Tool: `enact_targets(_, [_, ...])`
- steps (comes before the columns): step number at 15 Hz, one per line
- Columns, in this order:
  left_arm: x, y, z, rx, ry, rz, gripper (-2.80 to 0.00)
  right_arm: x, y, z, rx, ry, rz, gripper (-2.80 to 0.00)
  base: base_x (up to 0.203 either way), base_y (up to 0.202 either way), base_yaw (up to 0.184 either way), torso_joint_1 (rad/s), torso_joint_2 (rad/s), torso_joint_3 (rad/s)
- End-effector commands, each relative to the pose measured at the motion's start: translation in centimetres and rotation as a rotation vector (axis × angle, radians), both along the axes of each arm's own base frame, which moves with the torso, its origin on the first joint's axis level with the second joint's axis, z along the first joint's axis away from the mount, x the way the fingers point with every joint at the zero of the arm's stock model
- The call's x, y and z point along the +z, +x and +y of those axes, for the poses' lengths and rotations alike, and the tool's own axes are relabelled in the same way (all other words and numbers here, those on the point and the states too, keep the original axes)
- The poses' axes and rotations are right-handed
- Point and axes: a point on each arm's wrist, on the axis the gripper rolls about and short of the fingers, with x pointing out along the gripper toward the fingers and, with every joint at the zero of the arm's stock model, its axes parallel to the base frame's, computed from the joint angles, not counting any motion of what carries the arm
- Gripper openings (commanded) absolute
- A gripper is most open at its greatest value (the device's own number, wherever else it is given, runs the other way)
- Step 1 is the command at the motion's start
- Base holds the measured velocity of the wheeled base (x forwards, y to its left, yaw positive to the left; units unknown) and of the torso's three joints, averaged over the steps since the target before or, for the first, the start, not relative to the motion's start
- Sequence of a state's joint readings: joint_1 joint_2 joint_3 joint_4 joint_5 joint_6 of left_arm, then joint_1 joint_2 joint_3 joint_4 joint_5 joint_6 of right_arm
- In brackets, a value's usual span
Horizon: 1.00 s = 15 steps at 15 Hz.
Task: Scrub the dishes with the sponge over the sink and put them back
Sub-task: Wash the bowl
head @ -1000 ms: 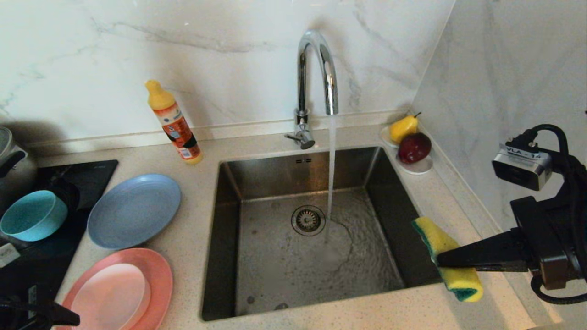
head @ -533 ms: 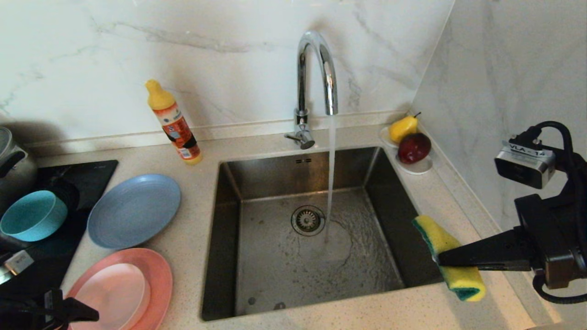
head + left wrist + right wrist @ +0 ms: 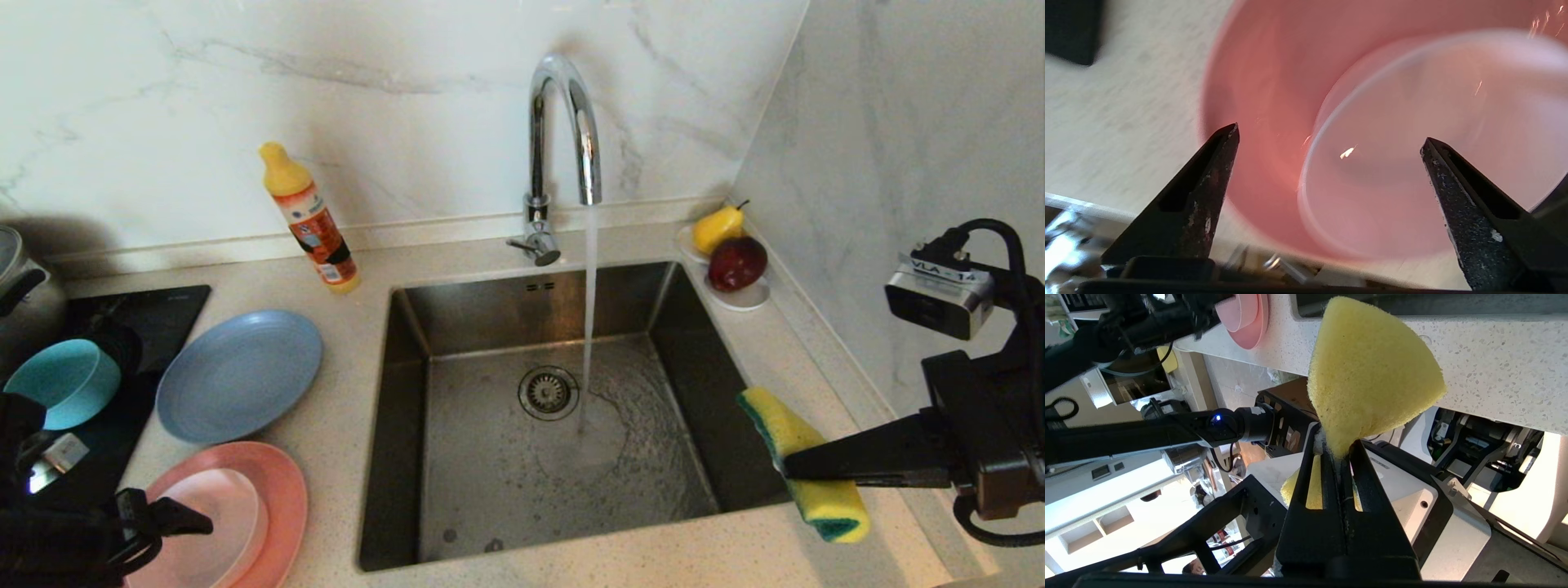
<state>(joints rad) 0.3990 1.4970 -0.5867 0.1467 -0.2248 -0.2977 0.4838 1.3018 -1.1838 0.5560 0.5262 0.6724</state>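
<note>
The yellow sponge needs to scrub the inside of the pale pink dish, so my left gripper should pick up the dish by its rim [image 3: 1303, 182] and leave its inside free.
My left gripper [image 3: 1329, 135] stands open just above the pale pink dish [image 3: 1412, 122], which rests in the salmon-pink plate [image 3: 1257, 102]; its fingers straddle the dish's near rim without touching. In the head view that gripper [image 3: 192, 523] is at the bottom left, over the pink plate [image 3: 282, 498] and dish [image 3: 229, 539]. The blue-grey plate [image 3: 238, 374] and the teal bowl [image 3: 53, 394] lie further back on the left. My right gripper [image 3: 788, 469] is shut on the yellow sponge [image 3: 775, 420], held above the sink's [image 3: 506, 310] right front corner. The wrist view shows the sponge [image 3: 1372, 371] pinched at its waist.
Water runs from the chrome faucet [image 3: 563, 122] into the basin near the drain strainer [image 3: 549, 392]. An orange detergent bottle [image 3: 314, 224] stands at the back wall. A white saucer [image 3: 747, 298] with a pear and an apple sits by the right wall. A black cooktop [image 3: 122, 314] lies at far left.
My left gripper has come in from the bottom-left corner over the pink plates and its jaws have opened wider. The right arm and the sponge have hardly moved.
</note>
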Motion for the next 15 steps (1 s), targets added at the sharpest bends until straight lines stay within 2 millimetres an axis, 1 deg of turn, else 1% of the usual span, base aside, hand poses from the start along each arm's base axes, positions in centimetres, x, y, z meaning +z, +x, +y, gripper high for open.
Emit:
enact_targets(1, [-0.9, 1.5, 0.0, 0.034, -0.036, -0.028, 0.00, 0.0, 0.0, 0.0, 0.000, 0.002, 0.004, -2.80, 0.000, 0.000, 0.000, 0.000, 0.00, 0.000])
enact_targets(2, [-1.2, 1.9, 0.0, 0.036, -0.044, -0.032, 0.00, 0.0, 0.0, 0.0, 0.000, 0.002, 0.004, -2.80, 0.000, 0.000, 0.000, 0.000, 0.00, 0.000])
enact_targets(5, [-1.2, 2.0, 0.0, 0.030, -0.066, -0.036, 0.00, -0.2, 0.0, 0.0, 0.000, -0.001, 0.008, -2.80, 0.000, 0.000, 0.000, 0.000, 0.00, 0.000])
enact_targets(8, [-0.7, 2.2, 0.1, 0.036, -0.047, -0.056, 0.00, -0.4, 0.1, 0.0, -0.001, -0.005, 0.013, -2.80, 0.000, 0.000, 0.000, 0.000, 0.00, 0.000])
enact_targets(11, [-0.1, 2.2, 0.5, 0.066, -0.003, -0.074, 0.00, -0.3, 0.3, 0.1, 0.001, -0.004, 0.013, -2.80, 0.000, 0.000, 0.000, 0.000, 0.00, 0.000])
enact_targets(15, [-0.1, 2.2, 1.2, 0.109, 0.068, -0.052, 0.00, -0.6, 0.5, 0.2, 0.004, -0.011, 0.025, -2.80, 0.000, 0.000, 0.000, 0.000, 0.00, 0.000])
